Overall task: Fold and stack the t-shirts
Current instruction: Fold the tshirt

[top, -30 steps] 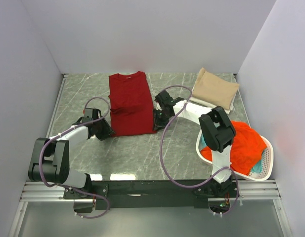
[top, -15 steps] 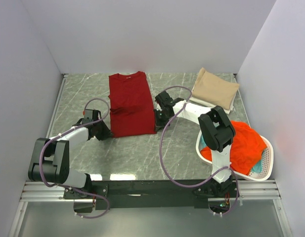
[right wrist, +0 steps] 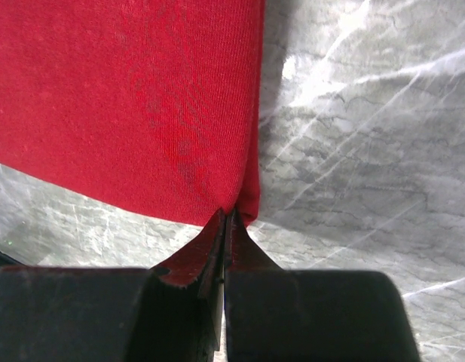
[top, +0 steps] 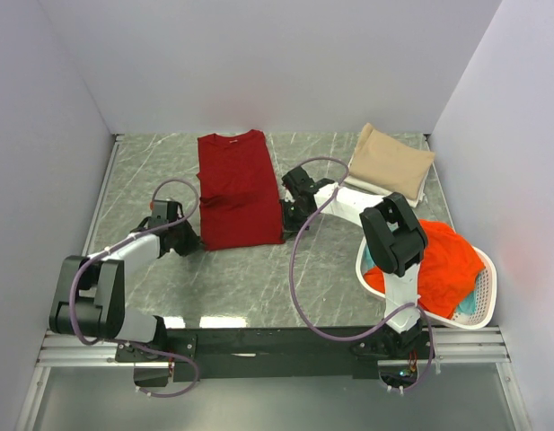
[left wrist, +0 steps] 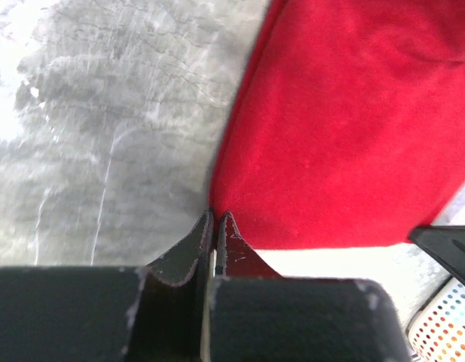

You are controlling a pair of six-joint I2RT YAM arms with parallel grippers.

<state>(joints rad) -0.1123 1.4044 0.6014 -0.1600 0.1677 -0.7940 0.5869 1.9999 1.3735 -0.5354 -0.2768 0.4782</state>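
Note:
The left gripper's fingers are shut on the cloth, so the dark red t-shirt's near corner would come up with the gripper if it lifted now.
The dark red t-shirt [top: 238, 189] lies flat as a long folded strip, collar at the far end. My left gripper [top: 195, 240] is at its near left corner; in the left wrist view the jaws [left wrist: 215, 219] are pressed together right at the corner of the red cloth [left wrist: 345, 128]. My right gripper [top: 285, 224] is at the near right corner; its jaws [right wrist: 226, 217] pinch the hem of the red shirt [right wrist: 126, 98]. A folded tan t-shirt [top: 391, 162] lies at the far right. An orange-red t-shirt [top: 443, 260] and a bit of teal cloth [top: 466, 305] sit in the basket.
The white oval laundry basket [top: 485, 289] stands at the near right beside the right arm's base; its dotted wall shows in the left wrist view [left wrist: 443, 332]. Grey marble tabletop [top: 259, 278] lies between the arms. White walls close in the left, far and right sides.
Almost nothing has changed. The left arm's elbow has shifted slightly; both grippers stay at the near corners of the dark red shirt.

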